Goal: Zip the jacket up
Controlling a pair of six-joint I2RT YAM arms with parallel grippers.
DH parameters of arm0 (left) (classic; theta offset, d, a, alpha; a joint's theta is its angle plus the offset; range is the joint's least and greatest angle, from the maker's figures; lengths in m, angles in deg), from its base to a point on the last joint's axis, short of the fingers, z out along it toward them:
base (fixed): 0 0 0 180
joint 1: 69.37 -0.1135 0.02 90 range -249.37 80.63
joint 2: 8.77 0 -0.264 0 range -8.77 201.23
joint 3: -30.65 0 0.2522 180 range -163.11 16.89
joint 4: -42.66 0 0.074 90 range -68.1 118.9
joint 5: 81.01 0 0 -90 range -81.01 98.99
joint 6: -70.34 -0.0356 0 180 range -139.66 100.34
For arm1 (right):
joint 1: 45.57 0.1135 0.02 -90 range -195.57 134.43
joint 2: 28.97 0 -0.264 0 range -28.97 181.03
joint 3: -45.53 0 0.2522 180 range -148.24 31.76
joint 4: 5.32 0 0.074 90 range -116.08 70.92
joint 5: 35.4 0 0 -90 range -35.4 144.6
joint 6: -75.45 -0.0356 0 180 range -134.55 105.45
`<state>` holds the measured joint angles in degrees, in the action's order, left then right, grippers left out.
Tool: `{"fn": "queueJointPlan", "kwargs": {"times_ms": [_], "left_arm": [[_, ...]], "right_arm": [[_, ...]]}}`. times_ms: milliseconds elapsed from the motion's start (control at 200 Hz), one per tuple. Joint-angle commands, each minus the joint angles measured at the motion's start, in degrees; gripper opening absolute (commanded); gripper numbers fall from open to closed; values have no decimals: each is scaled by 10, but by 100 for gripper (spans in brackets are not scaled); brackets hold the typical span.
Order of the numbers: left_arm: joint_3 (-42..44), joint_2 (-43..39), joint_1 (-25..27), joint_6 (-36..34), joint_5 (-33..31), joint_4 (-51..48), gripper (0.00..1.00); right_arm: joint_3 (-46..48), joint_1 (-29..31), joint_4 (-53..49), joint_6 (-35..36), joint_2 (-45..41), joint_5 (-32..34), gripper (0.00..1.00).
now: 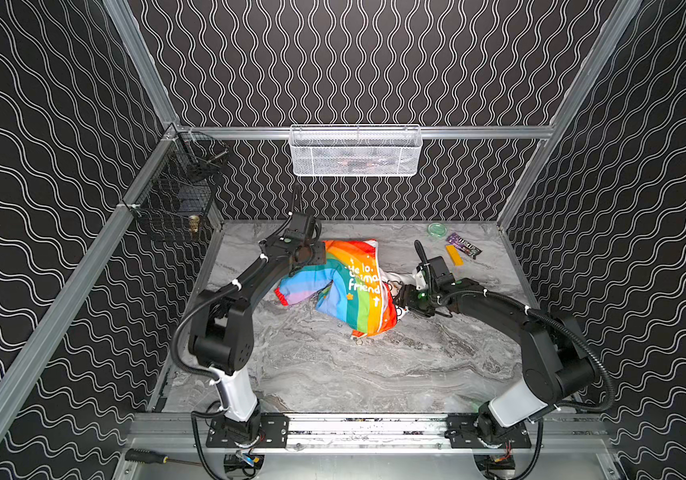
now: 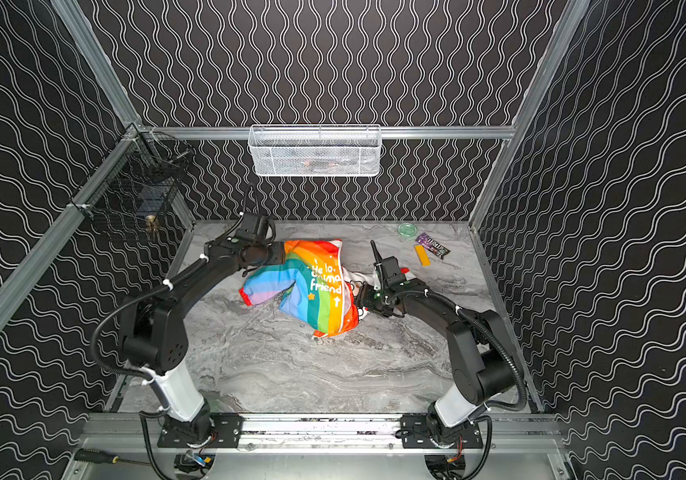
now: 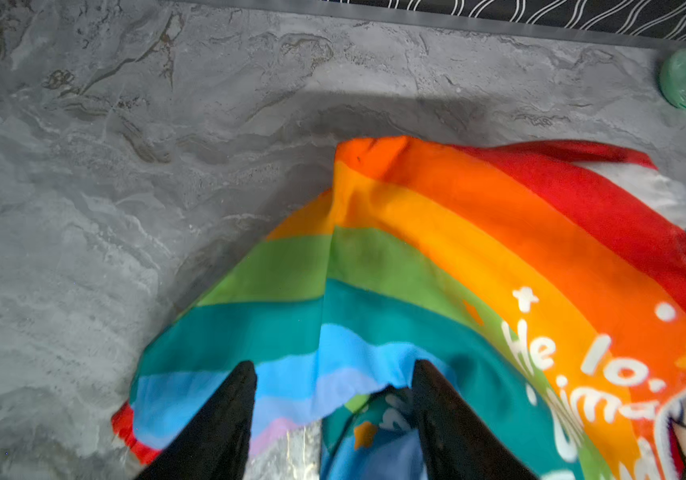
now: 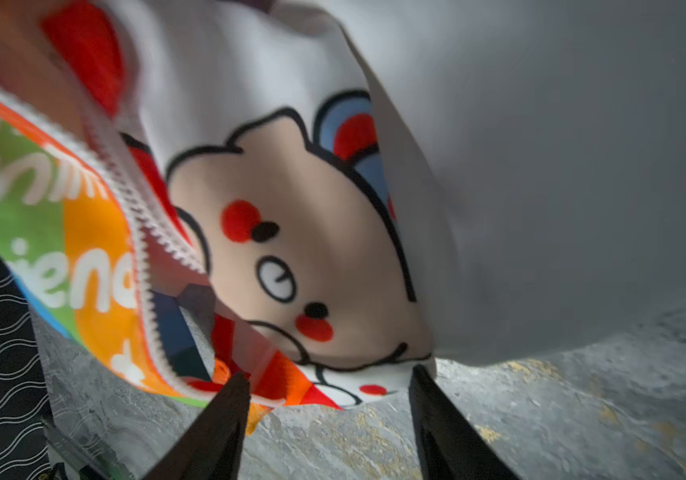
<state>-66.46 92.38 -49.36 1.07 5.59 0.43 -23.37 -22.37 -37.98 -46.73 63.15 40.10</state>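
My right gripper should take hold of the cartoon-print front panel's edge [image 1: 401, 311] to straighten the jacket so it can be zipped. That leaves the white zipper [image 1: 378, 261] free.
The jacket [image 1: 349, 286] lies rumpled in the middle of the marble table [image 1: 333, 374], rainbow-striped with white lettering, one sleeve [image 1: 295, 286] pointing left. Its white zipper [image 4: 141, 224] runs unjoined along the edge facing the right arm, and the cartoon-print lining [image 4: 312, 228] shows beside it. My left gripper [image 3: 335, 368] is open over the blue stripes near the sleeve, with fabric lying between its spread fingers. My right gripper [image 4: 326, 374] is open just short of the lining's lower edge, with bare table between its fingers. In both top views the grippers [image 1: 319, 258] [image 1: 400, 296] flank the jacket [image 2: 316, 286].
At the back right lie a green round lid [image 1: 437, 229], a purple candy wrapper [image 1: 464, 245] and a yellow block [image 1: 454, 254]. A white mesh basket [image 1: 356, 149] hangs on the back wall and a black wire basket [image 1: 175, 199] on the left rail.
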Motion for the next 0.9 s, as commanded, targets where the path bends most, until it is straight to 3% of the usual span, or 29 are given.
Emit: {"fn": "queueJointPlan", "kwargs": {"times_ms": [0, 85, 330, 591, 896], "left_arm": [[50, -46, 22, 11, 27, -2, 63], [87, -76, 54, 21, 30, -10, 62], [171, -87, 142, 70, 88, 57, 60], [188, -20, 148, 92, 123, 129, 52], [200, 19, 128, 84, 101, 138, 44]], "right_arm": [[9, 1, 28, -10, 4, 11, 64], [14, 2, 37, -14, 9, 11, 60], [20, 4, 54, -24, 18, 7, 34], [27, 4, 52, -30, -1, 15, 10], [37, 4, 39, -31, -43, 18, 0]]}}
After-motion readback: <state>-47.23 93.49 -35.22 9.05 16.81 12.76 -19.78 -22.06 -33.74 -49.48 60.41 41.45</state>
